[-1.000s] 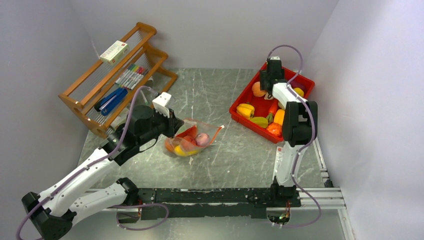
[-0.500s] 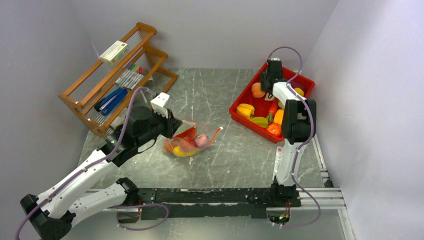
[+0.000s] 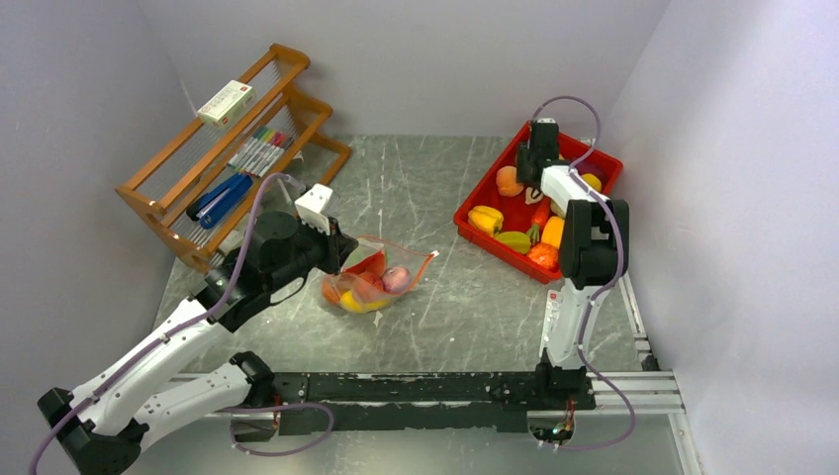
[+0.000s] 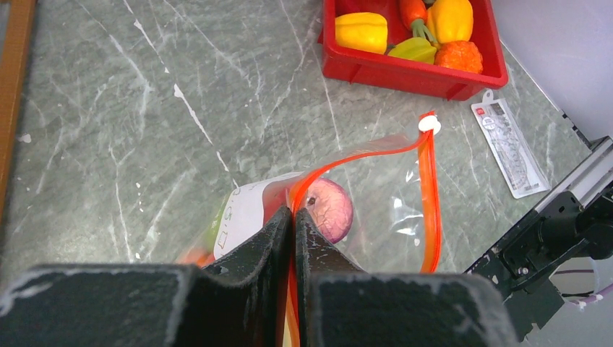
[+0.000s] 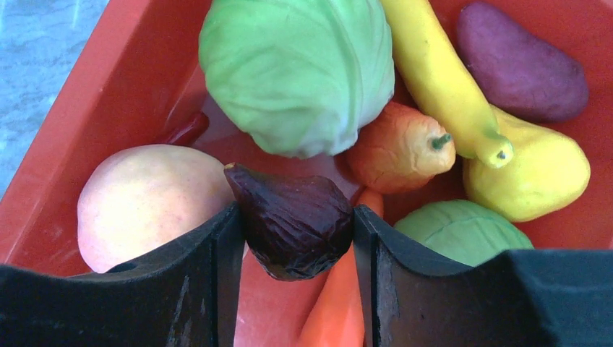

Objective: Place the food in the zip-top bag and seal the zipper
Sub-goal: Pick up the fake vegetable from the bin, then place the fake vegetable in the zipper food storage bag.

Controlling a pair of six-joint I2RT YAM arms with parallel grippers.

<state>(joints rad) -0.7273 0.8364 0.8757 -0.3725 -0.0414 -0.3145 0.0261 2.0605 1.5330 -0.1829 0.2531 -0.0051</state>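
Note:
My right gripper would lift the dark purple wrinkled fruit (image 5: 289, 231), both fingers shut against its opposite sides.
The clear zip-top bag (image 3: 376, 280) lies mid-table, its mouth gaping toward the right, with several pieces of food inside, a pink-purple onion (image 4: 330, 211) among them. My left gripper (image 4: 292, 215) is shut on the orange-red zipper (image 4: 429, 195) at the bag's left end. My right gripper (image 5: 296, 212) reaches down into the red bin (image 5: 108, 87). Both its fingers press the sides of a dark purple wrinkled fruit (image 5: 289, 231). Around that fruit lie a peach (image 5: 144, 210), a green cabbage (image 5: 296, 72), a yellow banana (image 5: 441, 79) and more toy food.
The red bin (image 3: 492, 170) stands at the back right. A wooden rack (image 3: 168, 203) with pens and a small box fills the back left. A white label card (image 4: 506, 144) lies flat on the table near the bag. A black rail (image 3: 445, 388) runs along the near edge.
The right jaws have narrowed onto the dark purple fruit in the bin. The left arm has drawn the bag a little to the left, still pinching the zipper.

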